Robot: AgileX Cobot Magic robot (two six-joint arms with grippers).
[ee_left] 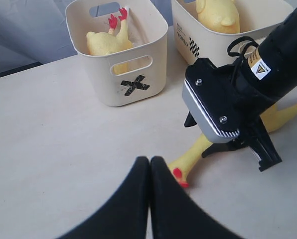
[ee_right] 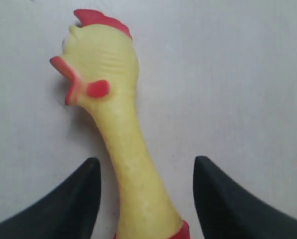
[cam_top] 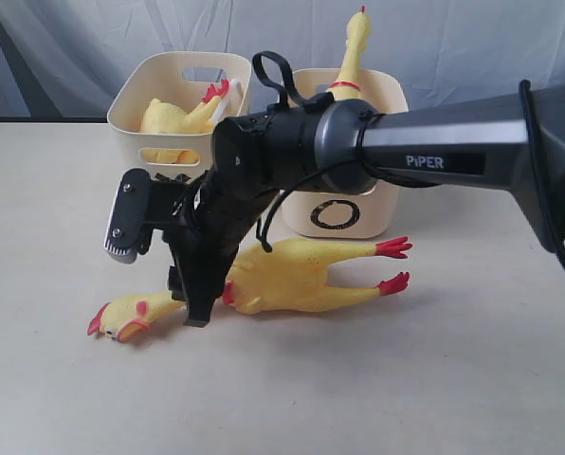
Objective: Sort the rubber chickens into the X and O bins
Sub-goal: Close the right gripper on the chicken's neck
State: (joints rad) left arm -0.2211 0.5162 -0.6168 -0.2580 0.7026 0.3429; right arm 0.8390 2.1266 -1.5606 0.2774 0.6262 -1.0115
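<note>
The robot's right gripper will next pick up the large rubber chicken by its neck, and the chicken will then be sorted into the O bin (cam_top: 382, 204).
A large rubber chicken (cam_top: 292, 275) lies on its side on the table, head (cam_top: 121, 318) to the left and red feet to the right. My right gripper (cam_top: 197, 308) reaches across from the right and hangs over its neck (ee_right: 133, 164). Its fingers stand open on either side of the neck, with a gap on each side. The bin marked X (ee_left: 158, 35) holds one chicken (ee_left: 106, 42). From the O bin (cam_top: 382, 204) another chicken (cam_top: 354, 47) pokes up, neck raised. My left gripper (ee_left: 150, 162) is shut and empty, held high above the table.
The two cream bins stand side by side at the back of the pale table, before a grey curtain. The right arm (cam_top: 434, 156) stretches across in front of the O bin and hides part of the X bin.
</note>
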